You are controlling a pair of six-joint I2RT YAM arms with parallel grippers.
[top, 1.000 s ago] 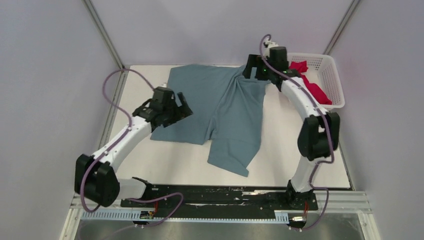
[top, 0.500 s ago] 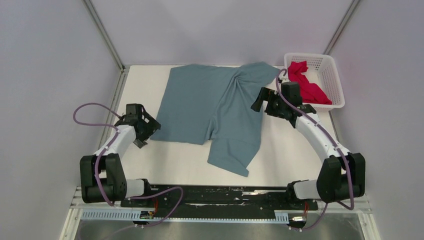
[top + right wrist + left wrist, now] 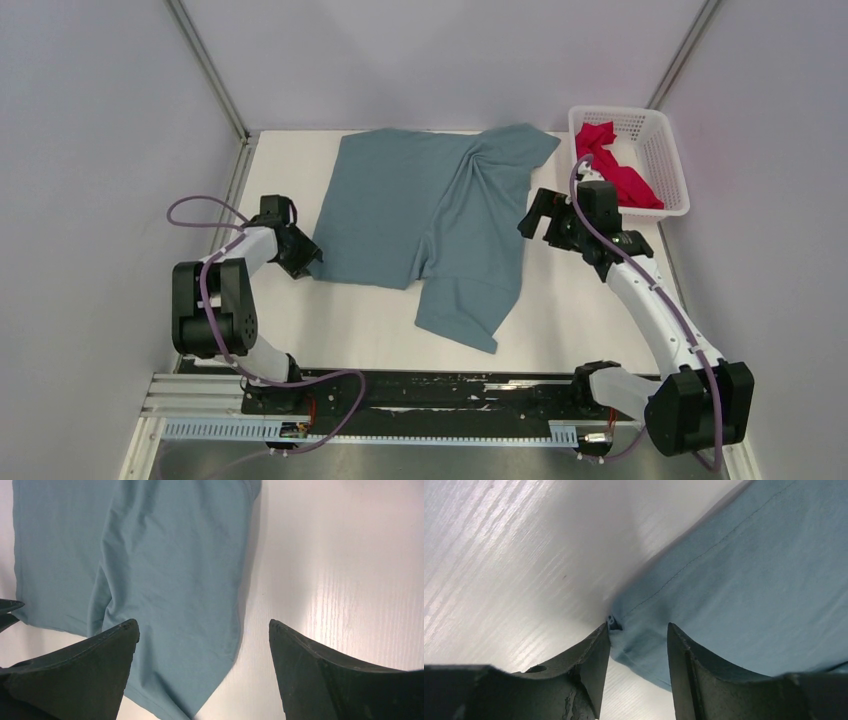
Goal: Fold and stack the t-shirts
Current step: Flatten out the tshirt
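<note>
I should next use my right gripper to grab the blue-grey t-shirt's near flap (image 3: pixel 487 339) (image 3: pixel 191 706), opposite the left gripper's corner, and spread the t-shirt flat for folding.
The blue-grey t-shirt (image 3: pixel 430 210) lies spread on the white table, wrinkled at its far right corner, with one flap pointing towards the near edge. My left gripper (image 3: pixel 306 260) is low at the shirt's near left corner. In the left wrist view it (image 3: pixel 638 627) is open, with that corner (image 3: pixel 639 645) lying between the jaws. My right gripper (image 3: pixel 534 212) hovers at the shirt's right edge. In the right wrist view it (image 3: pixel 202 623) is wide open and empty above the cloth (image 3: pixel 170 555). The crimson t-shirt (image 3: pixel 615 172) lies crumpled in the basket.
The white lattice basket (image 3: pixel 680 172) stands at the far right corner of the table (image 3: pixel 340 320). Grey walls close in on the left, back and right. The black base rail (image 3: pixel 450 385) runs along the near edge.
My right gripper has left the shirt's far right corner and pulled back to its right edge. My left gripper has drawn back off the cloth and come down at the near left corner.
</note>
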